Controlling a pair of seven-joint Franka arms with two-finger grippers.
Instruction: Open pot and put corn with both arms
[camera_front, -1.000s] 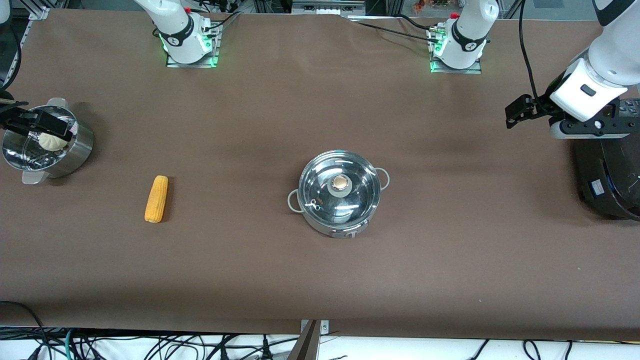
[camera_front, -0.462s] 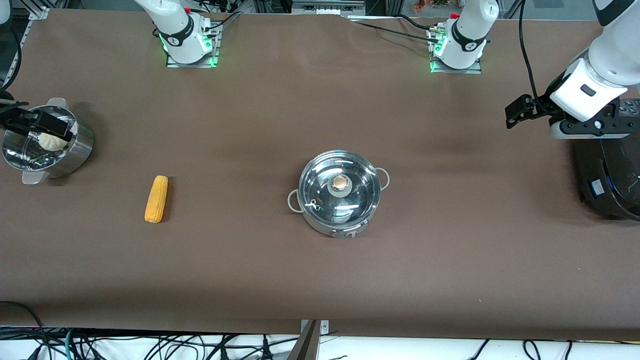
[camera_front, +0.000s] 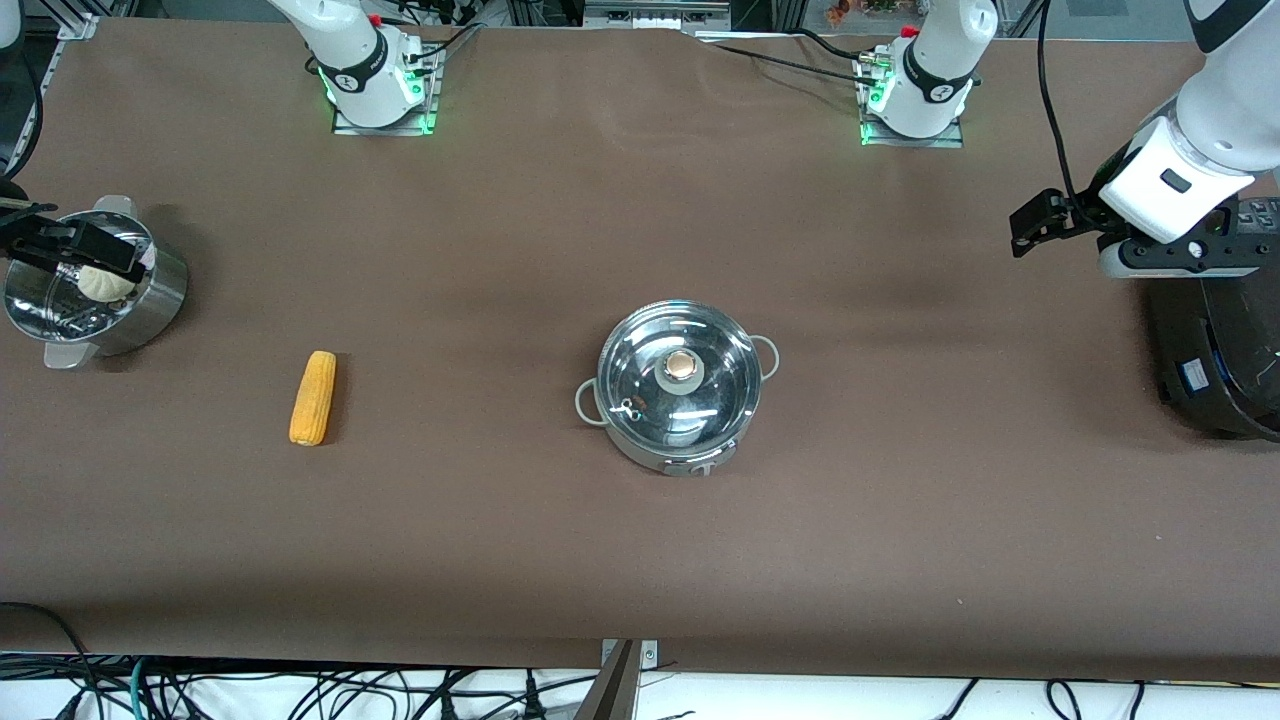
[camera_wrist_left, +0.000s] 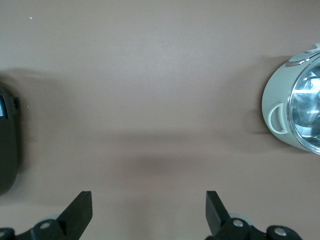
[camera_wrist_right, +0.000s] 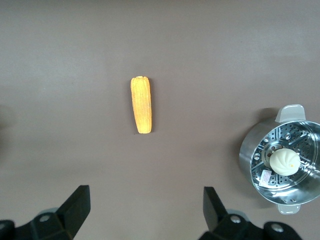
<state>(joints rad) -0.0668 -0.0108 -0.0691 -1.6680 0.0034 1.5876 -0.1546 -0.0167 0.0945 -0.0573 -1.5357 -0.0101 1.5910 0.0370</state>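
The left gripper grabs the glass lid by its round knob (camera_front: 681, 368) next, to open the steel pot for the corn (camera_front: 313, 397).
The shiny steel pot (camera_front: 700, 450) stands mid-table with its glass lid (camera_front: 650, 345) and round knob (camera_front: 681, 368) on. The yellow-orange corn (camera_front: 313, 397) lies on the mat toward the right arm's end. My left gripper (camera_wrist_left: 149, 210) is open and empty, high over the mat between the pot (camera_wrist_left: 295, 110) and the rice cooker. My right gripper (camera_wrist_right: 145, 207) is open and empty, high over the mat by the steamer basket, apart from the corn (camera_wrist_right: 141, 104).
A perforated steel steamer basket (camera_front: 160, 300) holding a pale bun (camera_front: 105, 283) stands at the right arm's end and also shows in the right wrist view (camera_wrist_right: 250, 150). A big black rice cooker (camera_front: 1215, 350) stands at the left arm's end.
My right hand has stayed still over the steamer basket. Nothing has moved.
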